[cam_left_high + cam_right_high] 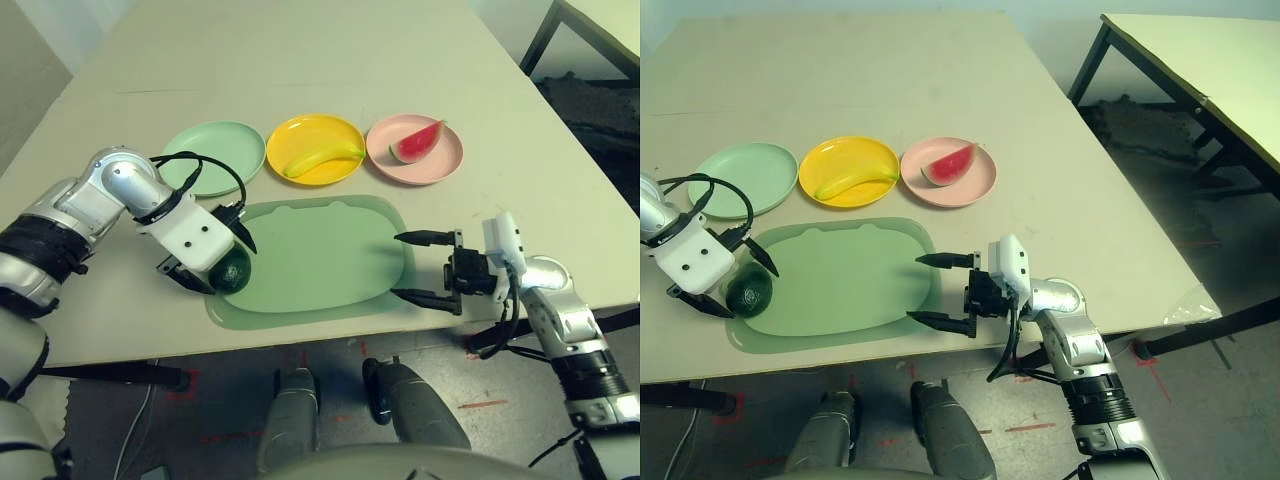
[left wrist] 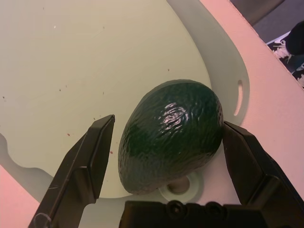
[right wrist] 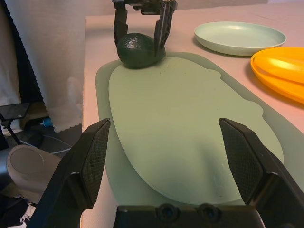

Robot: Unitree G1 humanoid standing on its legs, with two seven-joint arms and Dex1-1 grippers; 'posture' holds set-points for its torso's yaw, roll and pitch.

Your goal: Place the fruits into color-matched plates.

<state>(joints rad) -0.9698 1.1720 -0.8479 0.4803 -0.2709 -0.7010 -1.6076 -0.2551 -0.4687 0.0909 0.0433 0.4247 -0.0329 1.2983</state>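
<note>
I should close my left gripper on the avocado now, since my fingers reach down on either side of it above the green mat (image 1: 320,255) and would hold it.
The dark green avocado (image 1: 230,272) lies on the near left corner of the pale green mat (image 1: 320,255). My left gripper (image 1: 228,268) is open and astride it, one finger on each side; the left wrist view shows a gap between one finger (image 2: 90,156) and the avocado (image 2: 171,133). The banana (image 1: 322,158) lies in the yellow plate (image 1: 300,128). The watermelon wedge (image 1: 415,143) rests in the pink plate (image 1: 445,165). The mint green plate (image 1: 215,140) holds nothing. My right gripper (image 1: 398,265) stands open at the mat's right edge, nothing between its fingers.
The three plates sit in a row just behind the mat. The table's front edge (image 1: 330,335) runs close to the mat and both grippers. A second table (image 1: 1200,60) stands off to the right, across a gap.
</note>
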